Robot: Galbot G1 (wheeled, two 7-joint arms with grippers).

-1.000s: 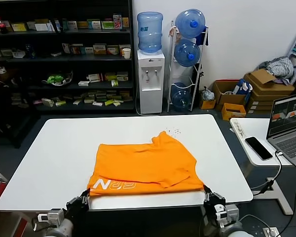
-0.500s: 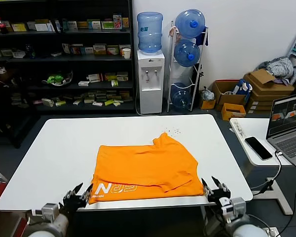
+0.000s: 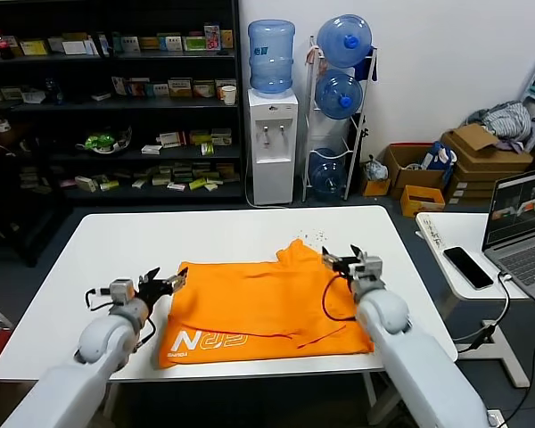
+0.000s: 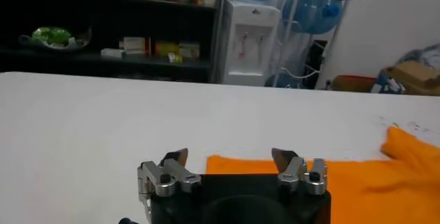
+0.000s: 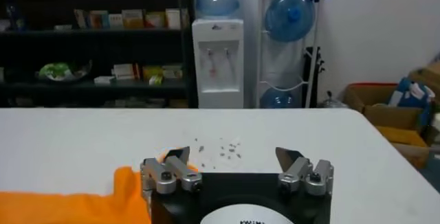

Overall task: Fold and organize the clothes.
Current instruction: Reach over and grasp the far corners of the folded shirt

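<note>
The orange T-shirt needs to be folded, so my left gripper will next grab it by its folded corner (image 3: 188, 268) opposite the white lettering (image 3: 207, 341).
The orange T-shirt (image 3: 259, 308) lies folded on the white table (image 3: 116, 259), white letters (image 3: 205, 340) along its near edge. My left gripper (image 3: 173, 280) is open, empty, at the shirt's left far corner; that corner shows just ahead of its fingers in the left wrist view (image 4: 364, 177). My right gripper (image 3: 341, 258) is open, empty, at the shirt's right far corner beside the raised sleeve tip (image 3: 296, 250). In the right wrist view the orange cloth (image 5: 69, 201) lies beside one finger (image 5: 177, 157).
Dark specks (image 3: 316, 238) lie on the table beyond the shirt. A side table at the right carries a phone (image 3: 467, 267) and a laptop (image 3: 522, 227). Shelves, a water dispenser (image 3: 272, 143) and cardboard boxes stand behind.
Both arms have moved from the table's near edge and reached forward to the shirt's far corners. The shirt's near edge now lies flat on the table.
</note>
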